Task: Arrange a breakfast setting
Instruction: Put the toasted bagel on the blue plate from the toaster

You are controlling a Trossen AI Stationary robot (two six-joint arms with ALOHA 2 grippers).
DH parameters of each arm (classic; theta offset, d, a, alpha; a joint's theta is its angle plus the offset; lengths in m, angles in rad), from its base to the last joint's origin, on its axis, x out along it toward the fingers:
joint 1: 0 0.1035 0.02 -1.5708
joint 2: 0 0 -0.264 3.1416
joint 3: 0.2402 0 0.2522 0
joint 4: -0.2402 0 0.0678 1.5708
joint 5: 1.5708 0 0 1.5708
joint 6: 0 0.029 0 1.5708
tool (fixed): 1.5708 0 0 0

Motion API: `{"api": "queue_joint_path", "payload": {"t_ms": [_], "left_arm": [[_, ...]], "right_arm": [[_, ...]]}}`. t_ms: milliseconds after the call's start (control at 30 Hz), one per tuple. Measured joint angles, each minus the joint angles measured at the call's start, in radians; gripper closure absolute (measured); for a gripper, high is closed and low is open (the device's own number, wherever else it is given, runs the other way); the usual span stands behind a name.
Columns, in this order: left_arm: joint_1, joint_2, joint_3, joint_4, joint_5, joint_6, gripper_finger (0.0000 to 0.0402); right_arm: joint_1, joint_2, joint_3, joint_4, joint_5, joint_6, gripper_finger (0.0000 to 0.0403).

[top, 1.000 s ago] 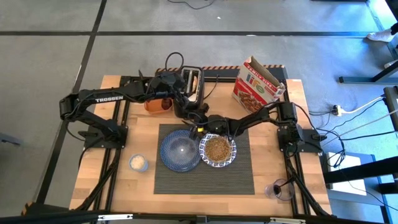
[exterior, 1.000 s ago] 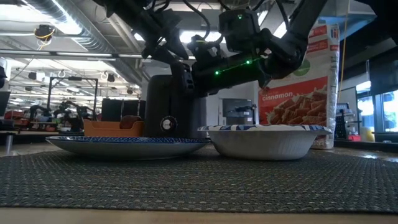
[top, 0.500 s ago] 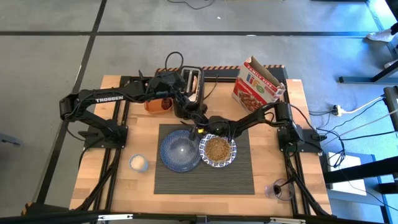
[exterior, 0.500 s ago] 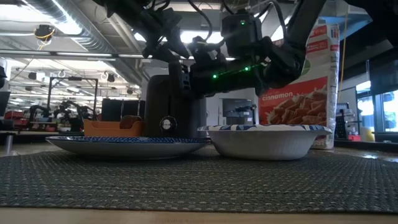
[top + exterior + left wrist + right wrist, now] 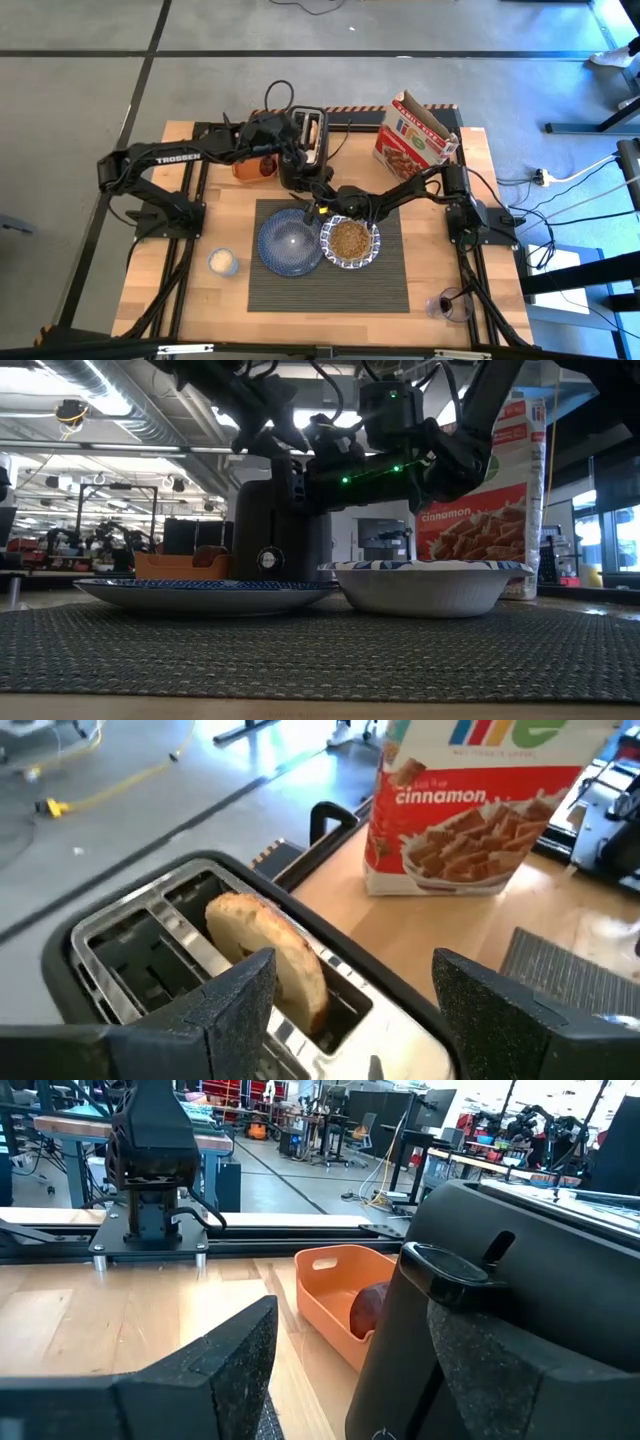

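Observation:
My left gripper grabs the bagel half by its exposed upper part (image 5: 313, 131) (image 5: 250, 925) next, to serve toast for the breakfast setting.
A bagel half (image 5: 270, 958) stands upright in a slot of the black toaster (image 5: 150, 945) at the table's far side. My left gripper (image 5: 355, 1020) is open just above the toaster (image 5: 310, 135); one finger stands beside the bagel, and I cannot tell whether it touches. My right gripper (image 5: 350, 1380) is open, low in front of the toaster's lever (image 5: 450, 1265). On the ribbed placemat (image 5: 330, 290) sit the dark blue plate (image 5: 290, 243) and the patterned bowl (image 5: 350, 242), which holds cereal. A small glass with a black spoon in it stands near the front right corner. The spoon is in the glass near the front right corner.
An orange tub (image 5: 335, 1295) with a dark red-brown rounded thing (image 5: 368, 1310) stands left of the toaster. A cereal box (image 5: 415, 130) stands at the far right. A small glass of white stuff (image 5: 222, 262) stands left of the placemat.
My left gripper has edged a little toward the table's right, over the toaster. The bagel, plate and bowl have stayed where they were.

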Motion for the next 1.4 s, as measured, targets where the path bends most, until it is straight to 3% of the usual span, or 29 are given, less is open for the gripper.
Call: {"api": "queue_joint_path", "payload": {"t_ms": [233, 500, 667, 1400], "left_arm": [[0.056, 0.086, 0.073, 0.010, 0.105, -0.069, 0.0139], [0.102, 0.243, 0.351, -0.350, 0.052, -0.097, 0.0139], [0.101, 0.313, 0.443, -0.436, 0.082, -0.106, 0.0139], [0.104, 0.391, 0.464, -0.430, 0.097, -0.154, 0.0152]], "right_arm": [[0.000, 0.000, 0.000, -0.005, 0.000, 0.000, 0.0148], [0.000, 0.000, 0.000, -0.006, 0.000, 0.000, 0.0148], [0.000, 0.000, 0.000, -0.006, 0.000, 0.000, 0.0148], [0.000, 0.000, 0.000, -0.006, 0.000, -0.017, 0.0148]]}}
